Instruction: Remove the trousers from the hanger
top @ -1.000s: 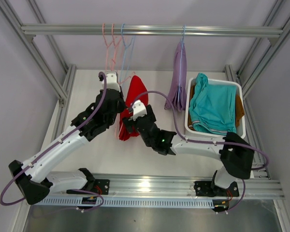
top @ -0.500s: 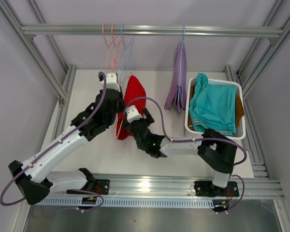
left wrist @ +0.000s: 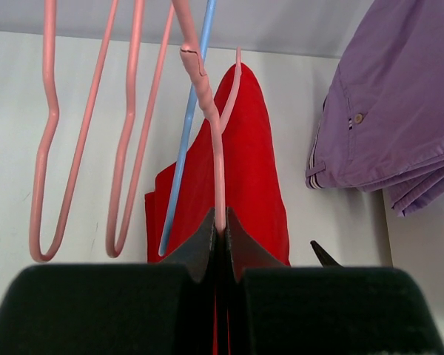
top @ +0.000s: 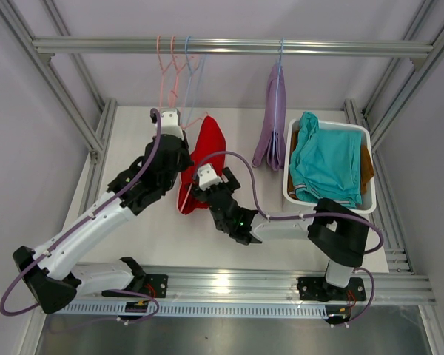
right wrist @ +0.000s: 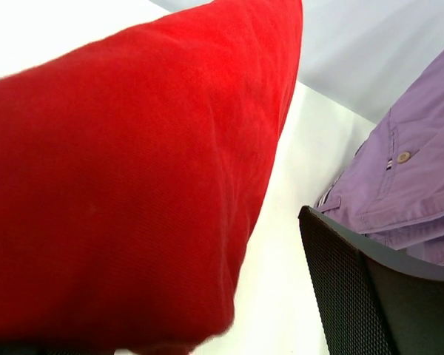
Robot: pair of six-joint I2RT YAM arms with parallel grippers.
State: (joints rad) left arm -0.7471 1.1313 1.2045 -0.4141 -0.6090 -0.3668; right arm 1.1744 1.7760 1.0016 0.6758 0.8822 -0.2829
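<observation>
My right gripper should next slide the red trousers (top: 205, 157) off the hanger, holding the cloth edge facing away from my left gripper.
Red trousers (top: 205, 157) hang folded over a pink hanger (left wrist: 207, 111), off the rail and above the table. My left gripper (left wrist: 219, 222) is shut on that hanger's wire, just left of the cloth (top: 179, 157). My right gripper (top: 198, 194) stands open at the red trousers' lower end. The red cloth (right wrist: 133, 185) fills the space beside its one visible finger (right wrist: 355, 281); the other finger is hidden. Lavender trousers (top: 272, 126) hang from a blue hanger on the rail (top: 229, 47).
A white basket (top: 287, 174) at the right holds teal trousers (top: 327, 163) over brown ones (top: 367, 166). Empty pink hangers (left wrist: 44, 148) and an empty blue hanger (left wrist: 185, 133) hang on the rail's left part. Aluminium frame posts stand on both sides.
My right arm has moved only slightly, keeping its open gripper at the red trousers' lower end. The red trousers have tilted slightly right. My left gripper still holds the hanger.
</observation>
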